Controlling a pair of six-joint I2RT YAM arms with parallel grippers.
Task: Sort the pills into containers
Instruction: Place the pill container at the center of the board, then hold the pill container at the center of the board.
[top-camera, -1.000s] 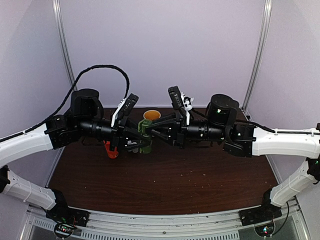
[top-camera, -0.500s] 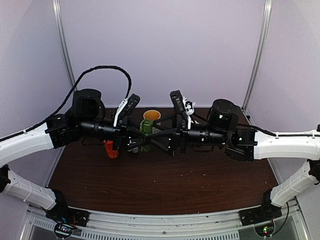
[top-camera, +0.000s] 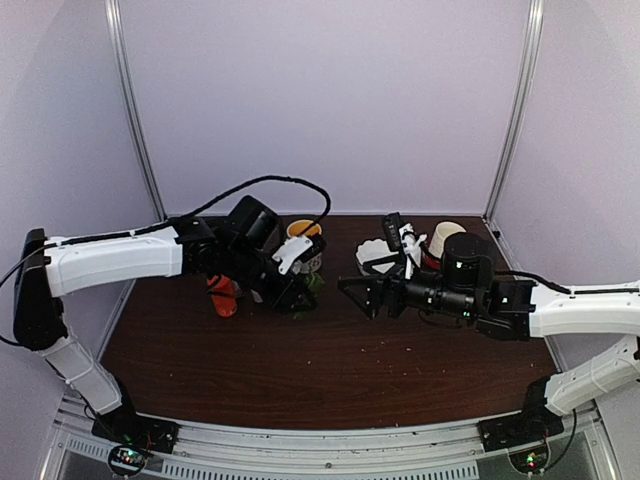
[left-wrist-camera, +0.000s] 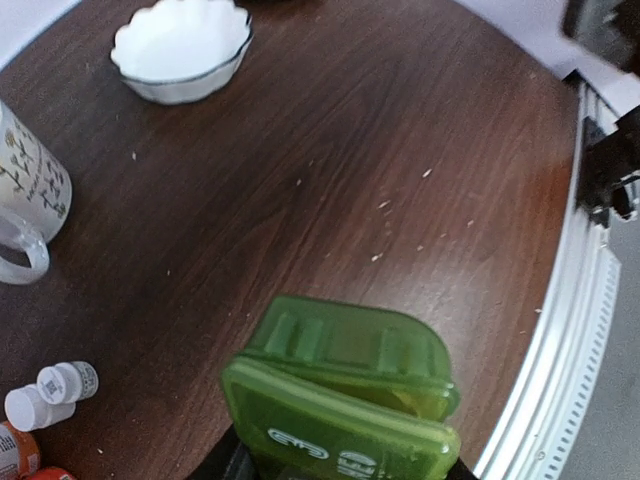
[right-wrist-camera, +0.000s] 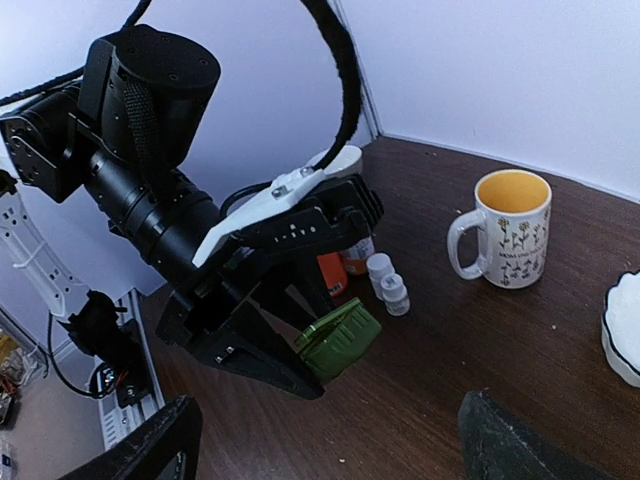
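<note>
My left gripper should lower the tilted container about 7 cm toward the table and move it about 2 cm outward before letting go; it would drop at an angle if I opened now.
The container, a small green pill box (left-wrist-camera: 345, 395), hangs just above the brown table with my left gripper (top-camera: 298, 296) shut on its end. Its lid stands slightly ajar along one edge. From the right wrist view the same box (right-wrist-camera: 340, 338) sticks out of the left gripper (right-wrist-camera: 312, 358), tilted. My right gripper (top-camera: 352, 295) is a short way to the right of the box, open, with nothing between its fingers (right-wrist-camera: 150, 450). No pills show in any view.
A flowered mug (right-wrist-camera: 512, 228) with a yellow inside stands at the back. Two small white bottles (right-wrist-camera: 388, 285) and an orange bottle (right-wrist-camera: 333, 275) stand behind the box. A white scalloped bowl (left-wrist-camera: 182, 48) and another cup (top-camera: 443, 240) are at the back right. The table's metal front rail (left-wrist-camera: 570, 370) is close.
The right gripper has let go of the green box, opened and drawn back to the right. The left arm has swung the box forward and lower, away from the mug.
</note>
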